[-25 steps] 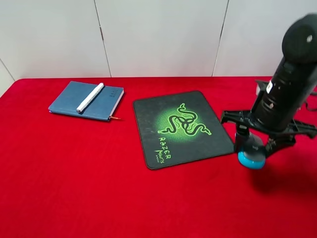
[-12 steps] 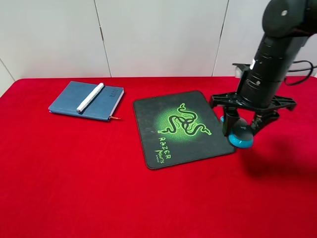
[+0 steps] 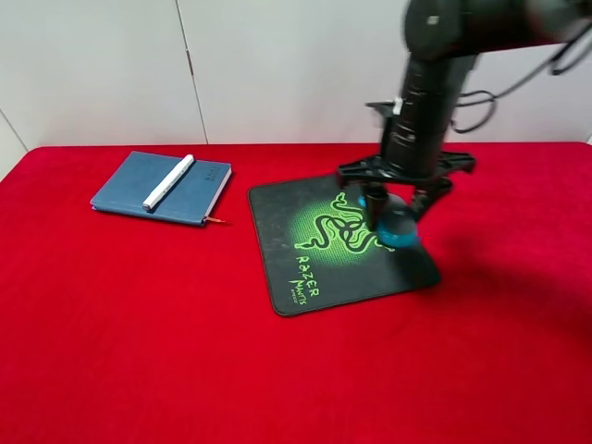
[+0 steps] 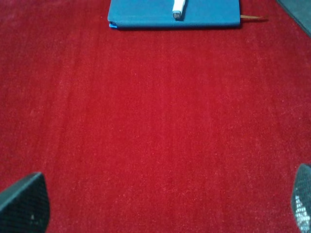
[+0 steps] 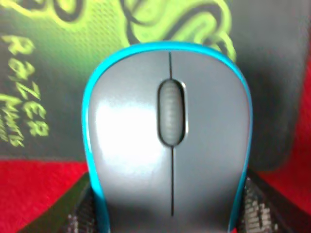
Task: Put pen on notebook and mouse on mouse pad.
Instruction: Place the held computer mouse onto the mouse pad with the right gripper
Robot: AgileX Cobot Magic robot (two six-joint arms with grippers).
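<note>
The mouse's teal base [image 3: 398, 239] is still above the black mouse pad [image 3: 314, 268], and the mouse would fall if my right gripper opened now, so lowering the mouse comes first.
The grey mouse [image 3: 398, 225] with teal sides is held in my right gripper [image 3: 396, 211], shut on it, over the right part of the black mouse pad [image 3: 287, 217] with the green snake emblem. In the right wrist view the mouse [image 5: 167, 141] fills the frame, with the mouse pad [image 5: 272, 73] beneath it and dark fingers [image 5: 80, 218] at its sides. The white pen [image 3: 168, 182] lies diagonally on the slate-blue notebook [image 3: 194, 199] at the back left. My left gripper [image 4: 163, 206] hangs open over bare red cloth, apart from the notebook [image 4: 146, 14] and pen [image 4: 178, 7].
A red cloth [image 3: 139, 342] covers the whole table. A white panelled wall [image 3: 277, 65] stands behind it. The right arm [image 3: 430, 83] reaches down from the upper right, with cables trailing behind. A thin orange ribbon [image 3: 215, 220] pokes out of the notebook.
My right arm has carried the mouse left and toward the back, from over the red cloth beside the pad's right edge to over the pad. Pen and notebook have not moved.
</note>
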